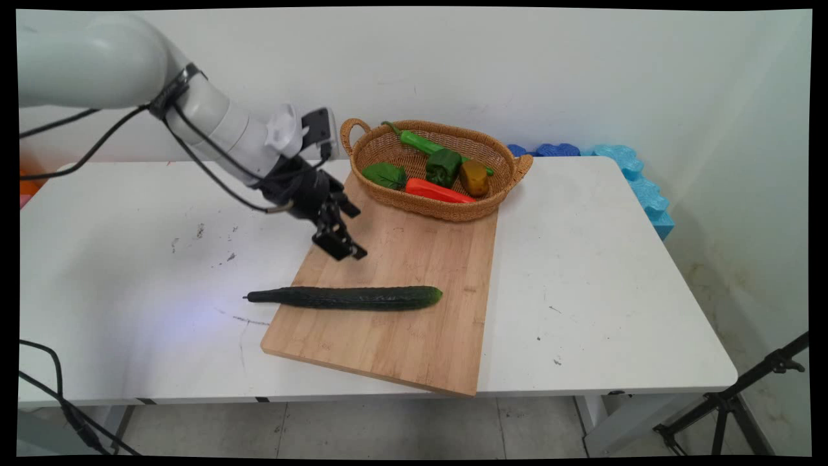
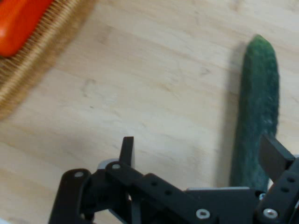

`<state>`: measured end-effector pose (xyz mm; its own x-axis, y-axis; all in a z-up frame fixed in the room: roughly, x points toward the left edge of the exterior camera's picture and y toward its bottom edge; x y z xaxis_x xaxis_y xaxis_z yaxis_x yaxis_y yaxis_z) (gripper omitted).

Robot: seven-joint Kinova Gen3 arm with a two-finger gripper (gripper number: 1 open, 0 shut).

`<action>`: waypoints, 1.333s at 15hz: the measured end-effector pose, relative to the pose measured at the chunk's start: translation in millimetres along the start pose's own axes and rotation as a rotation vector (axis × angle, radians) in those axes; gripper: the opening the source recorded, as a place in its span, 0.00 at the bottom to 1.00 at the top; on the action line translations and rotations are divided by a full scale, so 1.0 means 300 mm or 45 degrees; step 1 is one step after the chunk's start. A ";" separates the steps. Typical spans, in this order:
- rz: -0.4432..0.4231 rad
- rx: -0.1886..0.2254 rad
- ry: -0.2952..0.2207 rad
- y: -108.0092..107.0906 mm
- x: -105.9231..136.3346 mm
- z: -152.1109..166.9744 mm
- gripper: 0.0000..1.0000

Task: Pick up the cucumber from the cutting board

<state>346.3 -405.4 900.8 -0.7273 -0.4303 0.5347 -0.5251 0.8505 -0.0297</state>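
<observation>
My gripper is going to grab the cucumber next by the middle of its body [image 1: 345,298], so that it can add the cucumber to the wicker basket.
A long dark green cucumber [image 1: 349,298] lies across the near part of a wooden cutting board [image 1: 414,259], its stem end poking off the board's left edge. My gripper [image 1: 341,248] hangs open just above the board's left side, a little behind the cucumber, with nothing between its fingers. In the hand view the gripper [image 2: 201,154] stands wide apart, and the cucumber [image 2: 257,112] runs up the right side, beside the right fingertip [image 2: 273,154]. The board [image 2: 154,79] fills most of the rest of that view.
A wicker basket [image 1: 388,194] sits on the board's far end, holding a red pepper [image 1: 436,190], a green pepper [image 1: 443,166], a long green chilli [image 1: 417,141], a leafy green [image 1: 385,175] and a brownish vegetable [image 1: 474,178]. Blue foam pieces [image 1: 637,178] lie at the table's far right edge.
</observation>
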 end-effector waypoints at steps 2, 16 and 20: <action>0.018 -0.024 -0.017 0.022 -0.014 0.018 1.00; 0.094 -0.122 -0.130 0.104 -0.047 0.173 1.00; 0.111 -0.133 -0.150 0.119 -0.053 0.194 1.00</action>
<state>313.4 -385.7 842.1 -0.8181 -0.3808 0.4308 -0.4134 0.9103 0.0196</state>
